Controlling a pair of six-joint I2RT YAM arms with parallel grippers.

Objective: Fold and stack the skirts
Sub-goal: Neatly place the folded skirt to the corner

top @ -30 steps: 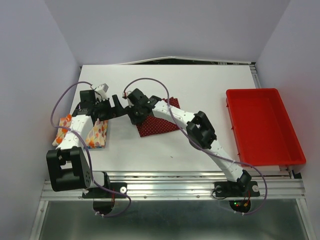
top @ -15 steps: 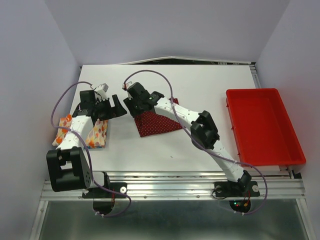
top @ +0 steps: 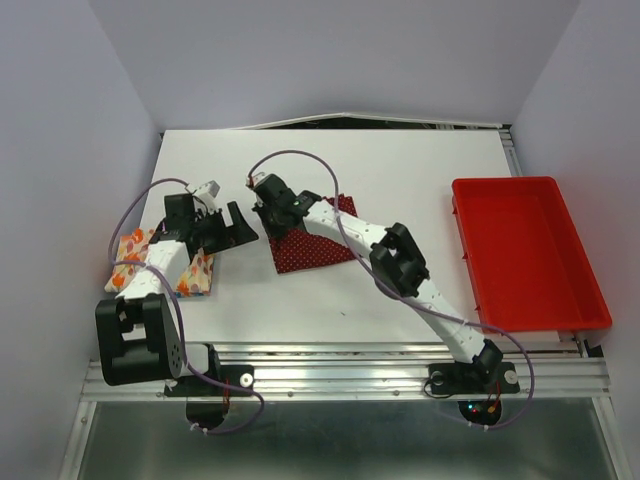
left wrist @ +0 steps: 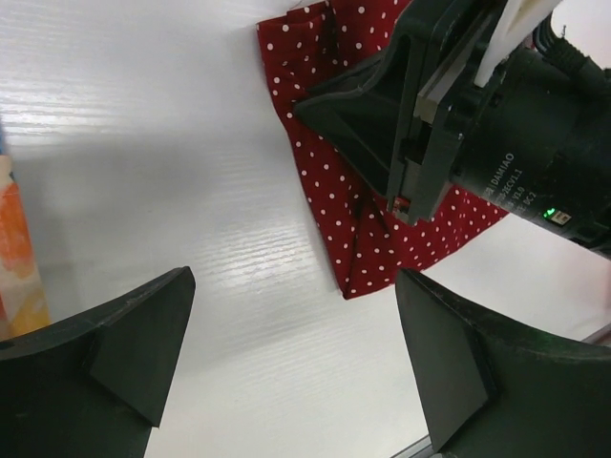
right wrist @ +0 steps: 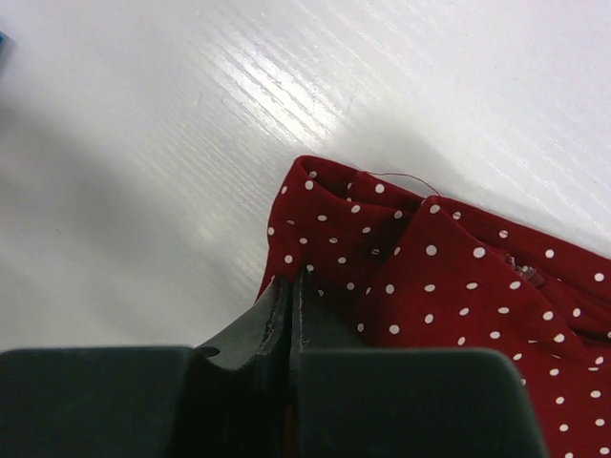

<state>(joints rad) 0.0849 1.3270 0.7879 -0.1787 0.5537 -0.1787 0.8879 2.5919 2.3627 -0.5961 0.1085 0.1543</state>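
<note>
The folded dark red skirt needs to be stacked on the cream-white skirt, so my left gripper should next grab it by its edge facing the cream-white skirt.
The dark red skirt (top: pixel 322 252) with tiny white dots lies folded at mid-table. My right gripper (top: pixel 281 230) is down on its left edge, shut, and the tips pinch the cloth there (right wrist: pixel 291 278). The same skirt (left wrist: pixel 377 243) shows in the left wrist view with the right gripper (left wrist: pixel 394 202) standing on it. My left gripper (top: pixel 233 229) hovers wide open just left of that skirt, over bare table (left wrist: pixel 296 281). The cream-white skirt (top: pixel 196 272) with orange flowers lies folded under the left arm.
A red tray (top: pixel 520 184) stands at the table's right side. White walls close in on the left, back and right. The left arm's purple cable (top: pixel 135 205) loops over the table's left edge.
The right gripper shifted slightly at the red skirt's left edge and shut there. The left gripper, still open, drifted slightly nearer and rightward.
</note>
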